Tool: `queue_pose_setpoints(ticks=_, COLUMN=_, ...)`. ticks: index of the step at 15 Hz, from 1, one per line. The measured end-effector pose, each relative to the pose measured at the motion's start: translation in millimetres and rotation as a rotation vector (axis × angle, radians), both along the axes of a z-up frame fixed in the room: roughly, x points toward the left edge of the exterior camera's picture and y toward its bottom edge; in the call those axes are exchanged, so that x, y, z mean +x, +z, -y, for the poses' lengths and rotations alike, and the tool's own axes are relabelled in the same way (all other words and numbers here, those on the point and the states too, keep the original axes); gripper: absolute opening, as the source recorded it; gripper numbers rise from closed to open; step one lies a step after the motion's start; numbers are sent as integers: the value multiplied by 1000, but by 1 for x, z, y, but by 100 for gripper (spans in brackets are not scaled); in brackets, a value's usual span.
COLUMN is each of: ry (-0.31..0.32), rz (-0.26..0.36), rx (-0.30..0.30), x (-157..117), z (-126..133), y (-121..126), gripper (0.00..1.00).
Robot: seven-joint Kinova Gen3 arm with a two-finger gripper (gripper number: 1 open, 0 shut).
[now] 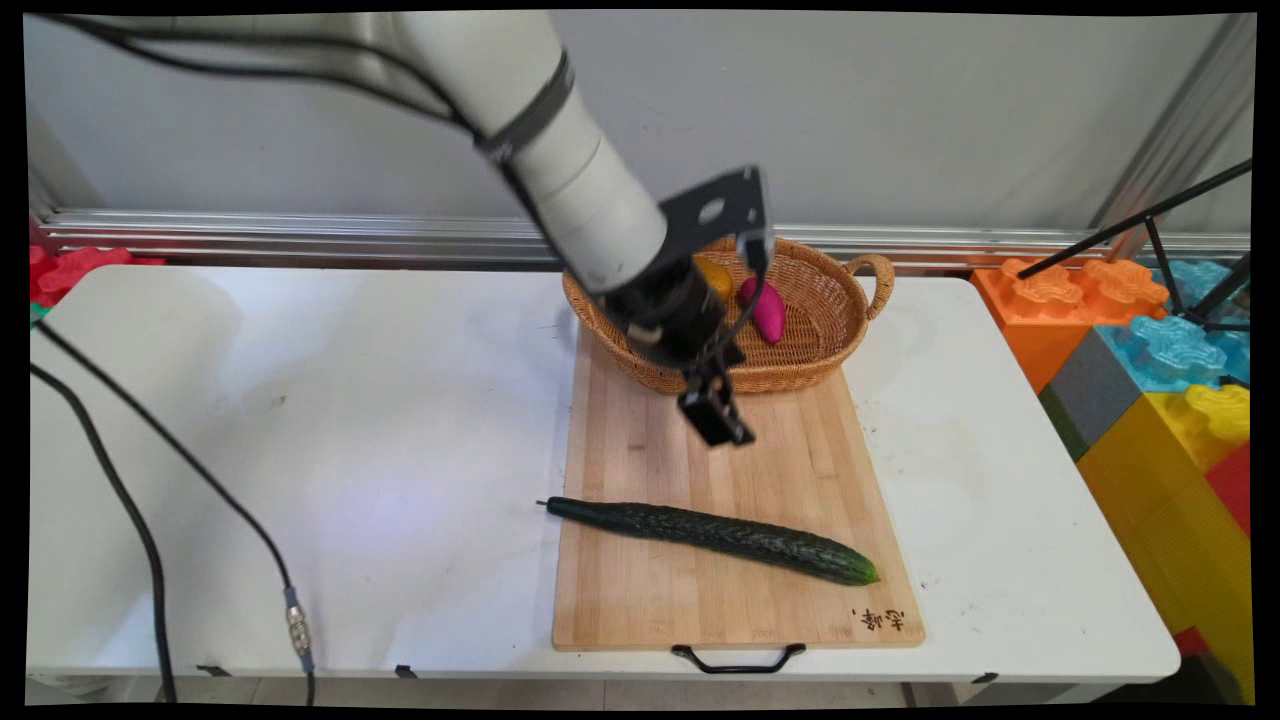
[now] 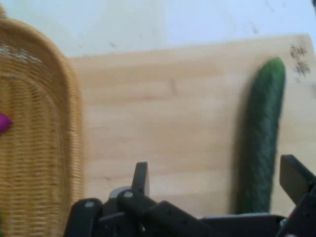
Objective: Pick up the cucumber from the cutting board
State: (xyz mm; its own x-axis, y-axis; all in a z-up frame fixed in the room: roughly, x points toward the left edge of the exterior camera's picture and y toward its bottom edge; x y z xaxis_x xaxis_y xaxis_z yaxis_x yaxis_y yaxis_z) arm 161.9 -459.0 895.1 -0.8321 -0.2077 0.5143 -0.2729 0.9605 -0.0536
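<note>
The gripper grips the long dark green cucumber by its middle (image 1: 716, 533) next, to add it to the wicker basket (image 1: 800, 372).
My gripper (image 1: 716, 416) hangs open above the far half of a wooden cutting board (image 1: 640, 600), just in front of a wicker basket (image 1: 800, 372). A long dark green cucumber (image 1: 710, 530) lies across the board's near half, apart from the gripper. In the basket lie a magenta piece (image 1: 768, 310) and a yellow-orange piece (image 1: 716, 276), partly hidden by the arm. In the hand view the gripper (image 2: 217, 183) holds nothing; the cucumber (image 2: 261, 148) runs up the right side, the board (image 2: 163, 108) fills the middle, and the basket (image 2: 44, 148) with the magenta piece (image 2: 4, 122) stands at the left.
Large coloured toy blocks (image 1: 1150, 380) are stacked off the table's right end, with black tripod legs (image 1: 1170, 250) above them. Red blocks (image 1: 70, 272) sit at the back left. Black cables (image 1: 150, 480) hang over the table's left part. A black handle (image 1: 738, 660) juts from the board's near edge.
</note>
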Motion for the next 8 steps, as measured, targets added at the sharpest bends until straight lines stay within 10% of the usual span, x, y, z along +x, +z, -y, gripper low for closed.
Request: queue_pose_setpoints(ticks=8, ry=-58, rz=65, rx=-13, x=-17, z=-39, y=-69, gripper=100)
